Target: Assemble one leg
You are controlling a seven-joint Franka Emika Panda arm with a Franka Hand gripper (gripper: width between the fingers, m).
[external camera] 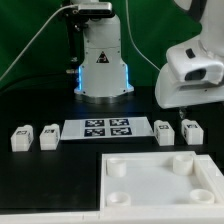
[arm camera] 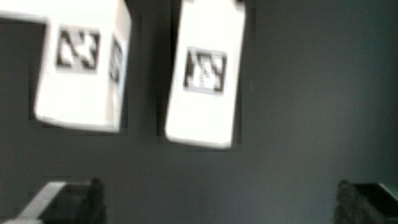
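My gripper grabs the leg by its plain end [external camera: 194, 136] [arm camera: 201, 128] beside the tag next, to assemble it onto the white square panel.
Four small white legs with black-and-white tags stand on the dark table in the exterior view: two at the left [external camera: 20, 138] [external camera: 48, 136] and two at the right [external camera: 165, 130] [external camera: 192, 131]. My gripper [external camera: 185, 112] hangs just above the right pair. In the wrist view, two legs [arm camera: 84, 65] [arm camera: 210, 75] lie beyond the gripper [arm camera: 222, 205]. Its dark fingertips [arm camera: 71, 200] are spread wide apart with nothing between them. The gripper is open and touches no leg.
The marker board [external camera: 97, 128] lies between the two pairs of legs. A big flat white square panel [external camera: 150, 185] with round corner sockets lies at the front. The arm's base [external camera: 103, 70] stands at the back.
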